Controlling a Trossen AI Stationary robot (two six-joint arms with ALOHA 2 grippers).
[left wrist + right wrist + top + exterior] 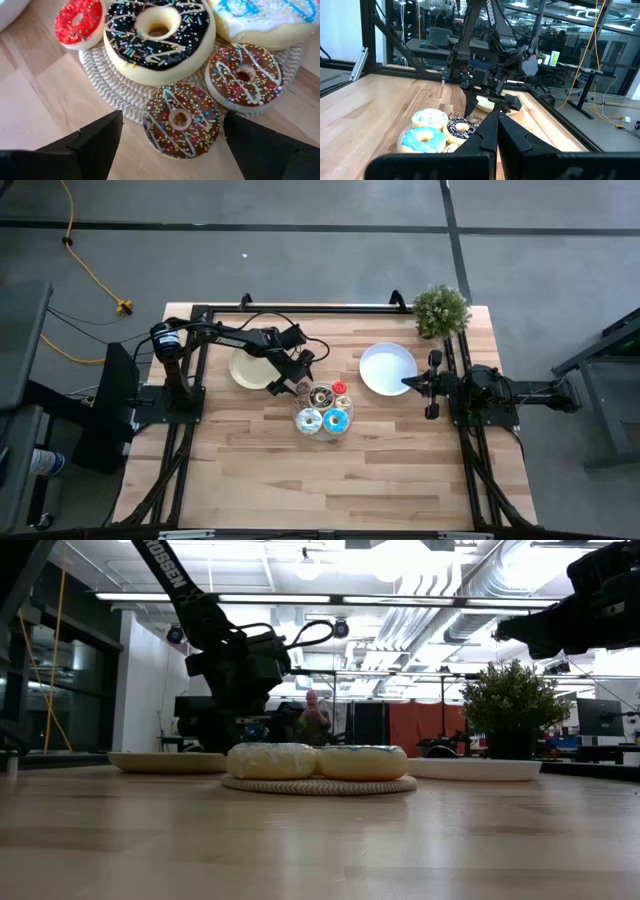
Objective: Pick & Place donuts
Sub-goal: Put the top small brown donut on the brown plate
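Observation:
My fingers are on either side of the brown donut [181,125] and closing now would catch the donut, so it is time for my left gripper to close.
Several toy donuts lie on a round woven mat [322,423] at mid-table. The left wrist view shows a small red one [78,20], a large chocolate-iced one [159,35], a white one with blue icing [270,20] and two small brown ones. The nearer brown donut [181,125] lies half on the mat's edge, half on the wood. My left gripper [172,120] [290,385] is open and hovers over it, one finger on either side, apart from it. My right gripper [497,125] [412,383] is shut and waits by the white plate [385,365].
A tan plate [248,368] lies just left of the donuts, under the left arm. A potted plant [440,310] stands at the far right corner. Bare wood stretches toward the near edge. In the low view, a person stands in the room behind the table.

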